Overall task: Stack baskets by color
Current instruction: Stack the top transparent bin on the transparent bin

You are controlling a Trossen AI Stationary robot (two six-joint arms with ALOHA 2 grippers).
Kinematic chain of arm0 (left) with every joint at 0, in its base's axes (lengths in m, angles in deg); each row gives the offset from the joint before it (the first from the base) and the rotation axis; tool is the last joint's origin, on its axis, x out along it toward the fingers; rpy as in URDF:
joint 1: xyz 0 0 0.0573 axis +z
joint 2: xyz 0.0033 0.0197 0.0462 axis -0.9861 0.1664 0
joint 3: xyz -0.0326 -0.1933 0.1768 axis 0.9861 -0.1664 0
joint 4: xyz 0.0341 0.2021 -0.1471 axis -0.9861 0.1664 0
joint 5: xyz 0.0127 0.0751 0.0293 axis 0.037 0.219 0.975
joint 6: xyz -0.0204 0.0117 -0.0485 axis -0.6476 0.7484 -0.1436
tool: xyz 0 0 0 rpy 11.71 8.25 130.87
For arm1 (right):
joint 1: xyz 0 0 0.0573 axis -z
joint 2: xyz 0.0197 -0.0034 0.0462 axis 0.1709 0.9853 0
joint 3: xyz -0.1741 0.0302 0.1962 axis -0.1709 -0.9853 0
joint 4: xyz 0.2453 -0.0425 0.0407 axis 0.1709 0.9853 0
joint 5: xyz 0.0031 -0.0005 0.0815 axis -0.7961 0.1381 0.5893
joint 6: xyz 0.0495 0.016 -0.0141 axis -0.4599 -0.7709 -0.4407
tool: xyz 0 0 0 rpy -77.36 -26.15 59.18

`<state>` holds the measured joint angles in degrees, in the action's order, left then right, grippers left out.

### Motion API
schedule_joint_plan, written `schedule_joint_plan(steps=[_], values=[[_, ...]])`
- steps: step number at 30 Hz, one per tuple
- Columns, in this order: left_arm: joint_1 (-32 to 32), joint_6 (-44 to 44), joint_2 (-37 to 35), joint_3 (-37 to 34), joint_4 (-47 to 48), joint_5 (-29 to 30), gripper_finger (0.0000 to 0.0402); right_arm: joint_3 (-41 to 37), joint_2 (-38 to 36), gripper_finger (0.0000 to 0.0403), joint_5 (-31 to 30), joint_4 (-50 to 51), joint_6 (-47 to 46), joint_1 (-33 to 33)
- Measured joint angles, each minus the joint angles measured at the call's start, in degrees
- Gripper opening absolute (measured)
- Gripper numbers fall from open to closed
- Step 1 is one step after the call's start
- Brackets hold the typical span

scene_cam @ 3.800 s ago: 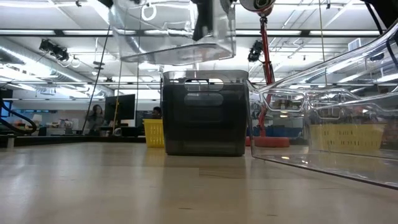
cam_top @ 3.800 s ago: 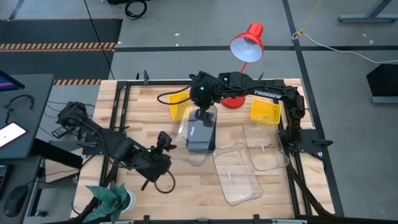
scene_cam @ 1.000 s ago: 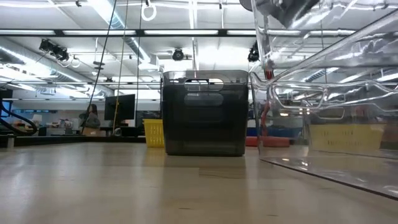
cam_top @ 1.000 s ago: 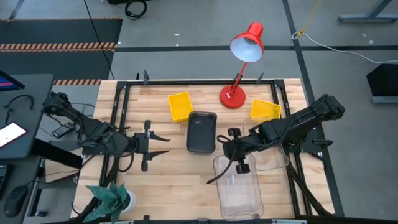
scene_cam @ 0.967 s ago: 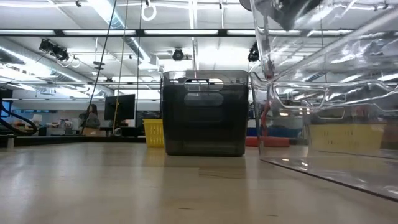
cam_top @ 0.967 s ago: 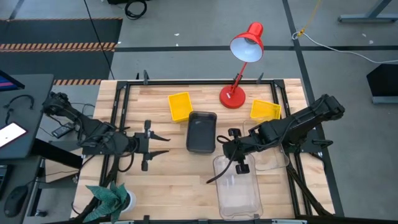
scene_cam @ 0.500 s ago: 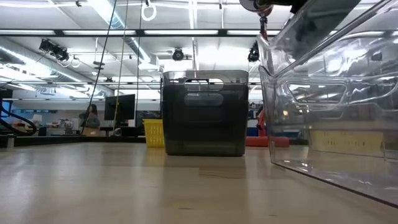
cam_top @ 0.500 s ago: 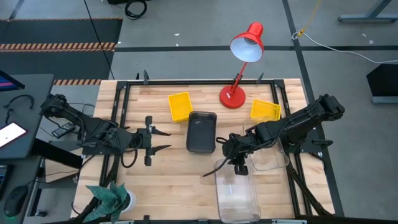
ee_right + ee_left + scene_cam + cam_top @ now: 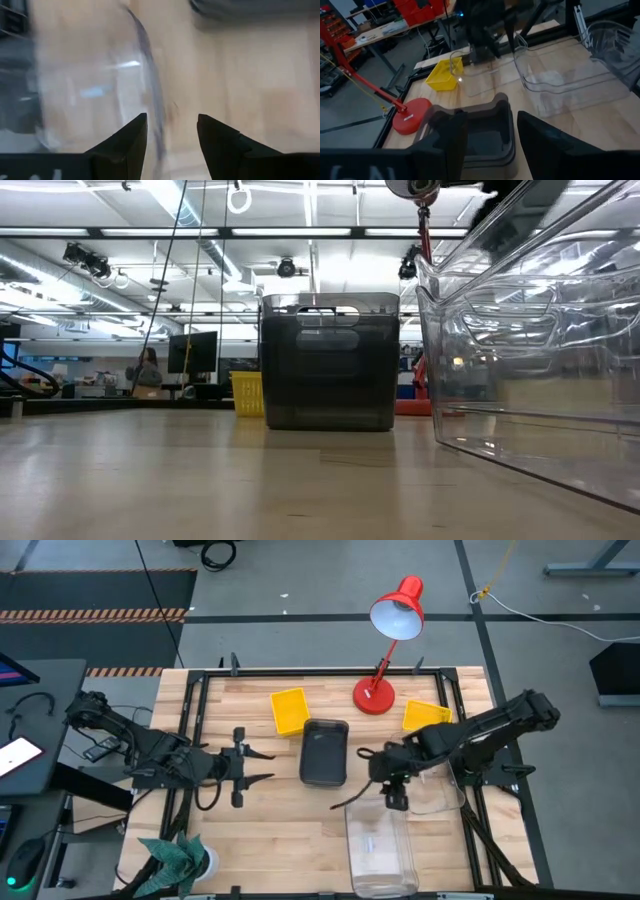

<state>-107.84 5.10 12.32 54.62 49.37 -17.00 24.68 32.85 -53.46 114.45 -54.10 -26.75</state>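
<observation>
My right gripper grabs the clear basket (image 9: 380, 855) by its short-side rim (image 9: 370, 802) next, to stack baskets by color.
A dark-grey basket (image 9: 324, 752) rests flat on its base at the table's middle. Two yellow baskets (image 9: 290, 710) (image 9: 426, 717) lie at the back. A clear basket (image 9: 380, 850) lies near the front edge, and its doubled rims in the low view (image 9: 520, 330) suggest it is nested in another. A second clear basket (image 9: 432, 795) lies under the right arm. My right gripper (image 9: 396, 798) hangs open above the front clear basket's far rim (image 9: 150, 75), pointing steeply down. My left gripper (image 9: 243, 768) hovers open left of the grey basket (image 9: 487, 125), pointing at it.
A red desk lamp (image 9: 385, 650) stands at the back between the yellow baskets, on its round base (image 9: 372, 698). A black frame (image 9: 200, 730) runs round the table top. A green potted plant (image 9: 178, 858) stands at the front left corner. Bare wood (image 9: 280, 830) shows at front centre.
My right gripper has let go of the clear basket and moved a short way to the right, rolling as it went. The basket's raised far end has sunk, and the basket now lies level near the front edge. My left gripper has risen a little and closed slightly.
</observation>
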Motion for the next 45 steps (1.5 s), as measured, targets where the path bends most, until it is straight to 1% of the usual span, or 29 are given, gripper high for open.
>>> schedule_joint_plan(steps=[3,6,8,10,12,13,15,18,20,23,27,32,39,42,45], values=[[0.0,-0.3,0.0,0.0,1.4,0.3,0.0175,-1.9,-1.7,0.0175,-1.7,4.7,-4.2,-2.7],[0.0,-0.3,0.0,0.0,2.7,1.1,0.0174,-4.7,-3.6,0.0172,0.0,5.4,-10.5,-5.6],[0.0,-0.2,0.0,0.0,2.7,2.9,0.0174,-5.9,-3.8,0.0170,1.1,7.4,-14.9,-7.7],[0.0,0.2,0.0,0.0,2.7,5.8,0.0174,-6.2,-3.6,0.0170,1.2,10.2,-18.3,-10.1],[0.2,0.4,0.0,0.0,2.9,8.6,0.0174,-6.2,-3.5,0.0170,-0.2,12.3,-19.7,-12.1],[0.6,0.9,0.0,0.0,2.9,9.0,0.0176,-6.2,-3.4,0.0170,-1.5,13.1,-19.8,-12.9],[1.6,1.4,0.0,0.0,2.8,8.5,0.0178,-6.2,-3.8,0.0170,-4.4,15.5,-20.4,-13.8],[2.9,1.2,0.0,0.0,2.4,7.6,0.0178,-6.2,-5.5,0.0169,-7.4,20.2,-19.4,-12.6],[3.3,1.0,0.0,0.0,2.4,7.5,0.0175,-6.2,-7.1,0.0167,-9.9,22.3,-17.9,-10.8],[3.6,0.6,0.0,0.0,2.4,7.5,0.0172,-7.3,-10.3,0.0163,-12.5,22.1,-14.2,-7.1],[3.6,-0.3,0.0,0.0,2.4,7.5,0.0177,-10.0,-13.6,0.0158,-12.8,21.9,-8.4,-0.1],[3.6,-0.3,0.0,0.0,2.4,7.5,0.0176,-12.7,-15.6,0.0160,-13.0,21.9,0.4,10.5],[3.6,-0.4,0.0,0.0,2.4,7.5,0.0174,-12.7,-14.7,0.0172,-11.4,21.3,15.6,25.3],[3.6,-0.4,0.0,0.0,2.6,7.5,0.0176,-12.7,-13.1,0.0173,-11.5,20.8,21.7,30.2],[3.6,-0.4,0.0,0.0,3.0,7.5,0.0174,-12.7,-11.4,0.0173,-11.5,19.0,26.9,33.7]])
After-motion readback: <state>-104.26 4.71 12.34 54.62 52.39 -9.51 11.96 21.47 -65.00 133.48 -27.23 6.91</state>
